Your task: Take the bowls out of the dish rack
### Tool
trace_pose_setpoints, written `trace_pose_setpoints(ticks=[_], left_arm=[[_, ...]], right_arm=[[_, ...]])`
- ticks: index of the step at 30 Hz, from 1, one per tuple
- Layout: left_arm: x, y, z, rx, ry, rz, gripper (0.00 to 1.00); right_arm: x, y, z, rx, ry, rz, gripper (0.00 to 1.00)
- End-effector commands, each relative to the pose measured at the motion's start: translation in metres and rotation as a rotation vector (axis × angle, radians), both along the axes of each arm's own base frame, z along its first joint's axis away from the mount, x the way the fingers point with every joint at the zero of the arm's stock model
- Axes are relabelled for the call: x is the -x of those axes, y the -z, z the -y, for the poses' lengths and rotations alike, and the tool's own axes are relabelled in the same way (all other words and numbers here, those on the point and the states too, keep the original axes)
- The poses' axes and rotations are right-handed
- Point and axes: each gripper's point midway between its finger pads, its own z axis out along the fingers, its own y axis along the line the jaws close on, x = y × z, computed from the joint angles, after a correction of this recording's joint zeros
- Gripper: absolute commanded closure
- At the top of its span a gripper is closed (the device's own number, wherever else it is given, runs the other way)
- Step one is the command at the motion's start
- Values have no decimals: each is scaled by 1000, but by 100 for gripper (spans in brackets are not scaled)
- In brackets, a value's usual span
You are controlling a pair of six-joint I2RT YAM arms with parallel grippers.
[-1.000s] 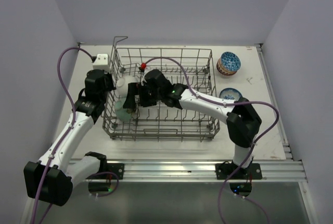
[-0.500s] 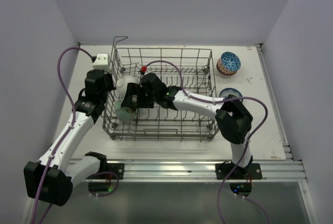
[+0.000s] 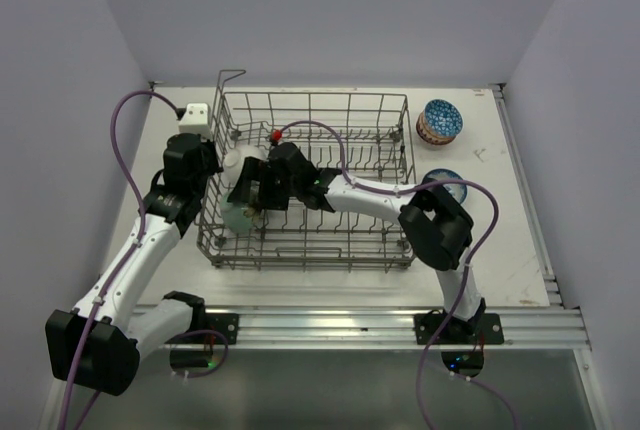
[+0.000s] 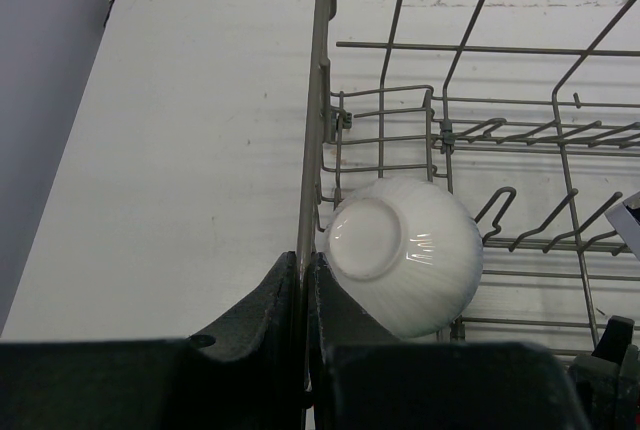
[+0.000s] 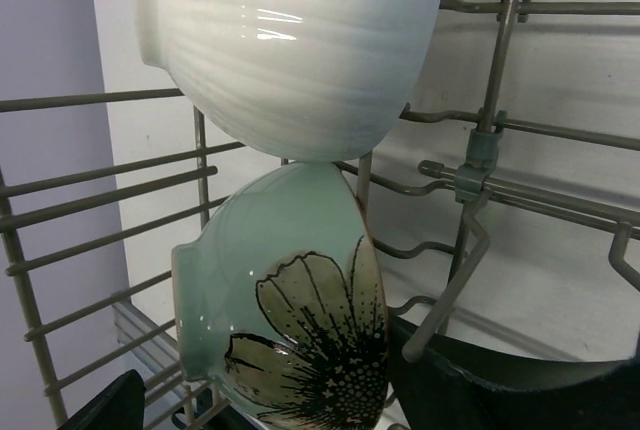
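Note:
The green flowered bowl needs its bottom free to rest in the blue bowl, so the robot's right gripper will grab its rim [image 3: 256, 220] [image 5: 383, 355] next.
The grey wire dish rack [image 3: 312, 96] stands mid-table. At its left end a white bowl [image 3: 233, 164] leans on edge above a pale green bowl [image 3: 238, 216]. My left gripper [image 3: 207, 172] is shut on the rack's left rim wire [image 4: 322, 70], with the white bowl [image 4: 402, 268] just to its right inside the rack. My right gripper [image 3: 249, 195] reaches into the rack from the right and is open. The green flowered bowl [image 5: 290, 310] stands on edge between its fingers [image 5: 500, 390], under the white bowl [image 5: 290, 40].
Right of the rack, a stack of blue patterned bowls [image 3: 440, 121] sits on the table. Another blue bowl [image 3: 443, 180] lies nearer, partly hidden by my right arm. A white box [image 3: 193, 114] with a purple cable is part of my left wrist. Upright tines [image 5: 497, 70] crowd round the bowls.
My right arm has pushed further left inside the rack, bringing its open fingers down around the green bowl. The left arm and both racked bowls have stayed put.

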Motion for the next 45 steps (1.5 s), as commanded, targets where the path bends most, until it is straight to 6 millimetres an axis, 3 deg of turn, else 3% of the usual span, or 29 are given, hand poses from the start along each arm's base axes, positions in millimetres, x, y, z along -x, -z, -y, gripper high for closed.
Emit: trace_pose_setpoints(ticks=[1, 11, 17, 22, 30, 38, 41, 45], left_arm=[[2, 0, 8, 3, 30, 5, 100], [2, -1, 7, 2, 26, 5, 100], [2, -1, 7, -1, 25, 4, 100], [2, 0, 5, -6, 12, 3, 100], [2, -1, 2, -9, -3, 5, 100], [3, 1, 0, -16, -9, 1, 100], [3, 0, 0, -16, -12, 4, 100], [3, 0, -1, -19, -16, 4, 100]], right_arm=[[2, -27, -18, -114, -29, 16, 6], [14, -40, -17, -147, -92, 22, 45], [17, -44, -15, -153, -104, 27, 58], [25, -58, -17, -245, -127, 18, 60], [38, -86, -28, -453, -194, 3, 80], [42, -102, -21, -482, -203, 49, 99], [44, -115, -20, -558, -218, 46, 100], [44, -150, -13, -641, -230, 103, 100]])
